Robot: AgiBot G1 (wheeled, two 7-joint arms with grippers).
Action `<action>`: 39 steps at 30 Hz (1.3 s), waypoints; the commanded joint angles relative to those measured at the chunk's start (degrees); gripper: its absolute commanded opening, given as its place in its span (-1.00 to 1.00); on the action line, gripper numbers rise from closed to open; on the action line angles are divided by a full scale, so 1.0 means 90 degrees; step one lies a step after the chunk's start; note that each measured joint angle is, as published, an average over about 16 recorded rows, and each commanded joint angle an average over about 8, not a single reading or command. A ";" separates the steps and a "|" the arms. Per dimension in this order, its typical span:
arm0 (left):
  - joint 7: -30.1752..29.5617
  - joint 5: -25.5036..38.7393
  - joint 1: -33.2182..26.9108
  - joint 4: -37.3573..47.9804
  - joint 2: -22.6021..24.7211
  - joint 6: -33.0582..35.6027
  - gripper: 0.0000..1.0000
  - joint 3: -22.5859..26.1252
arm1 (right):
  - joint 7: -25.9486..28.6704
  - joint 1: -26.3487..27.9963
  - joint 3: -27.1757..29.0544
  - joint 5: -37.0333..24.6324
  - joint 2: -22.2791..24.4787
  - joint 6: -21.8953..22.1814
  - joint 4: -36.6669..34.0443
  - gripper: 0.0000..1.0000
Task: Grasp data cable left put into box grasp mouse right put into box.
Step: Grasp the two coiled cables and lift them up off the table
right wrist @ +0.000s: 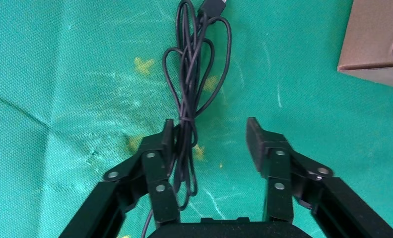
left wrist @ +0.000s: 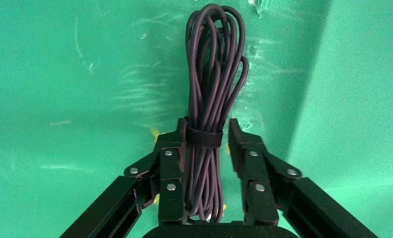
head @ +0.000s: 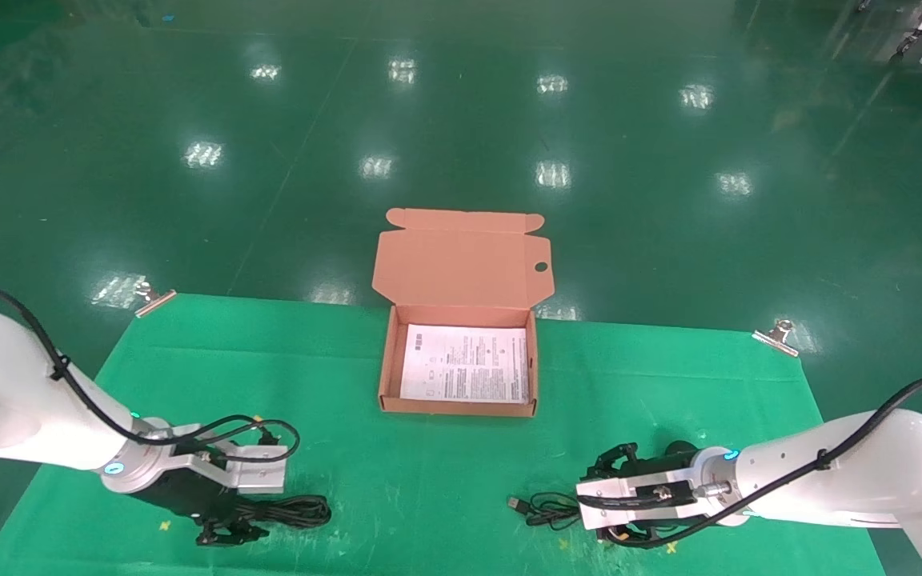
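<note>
I will next use my left gripper to grab the data cable [left wrist: 214, 59] by its black strap [left wrist: 204, 138], where the strands are cinched, because the long loops fan out slack.
The data cable [left wrist: 214, 59], a narrow black bundle held by a strap, lies on the green cloth at the front left [head: 294, 510]. My left gripper [left wrist: 208, 136] is open and low over it, with the bundle between its jaws; one finger touches it and the other stands apart. My right gripper [right wrist: 209, 136] is open at the front right, above the mouse's thin cord [right wrist: 189, 74], which ends in a USB plug [head: 515, 504]. The cord lies against one finger. The mouse body is hidden. The salmon box [head: 385, 376] stands open at the middle with a white sheet inside.
The green cloth [head: 445, 480] covers the table, held by metal clips at its far corners [head: 777, 336]. The box's flap lid [head: 461, 256] stands up at the back. A corner of the box shows in the right wrist view [right wrist: 378, 44].
</note>
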 commanded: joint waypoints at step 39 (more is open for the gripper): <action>-0.0675 0.0375 -0.1347 -0.4186 -0.1536 0.0356 -1.00 -0.0188 | 0.1024 0.1220 0.1097 0.0777 0.0558 0.0643 0.1192 -1.00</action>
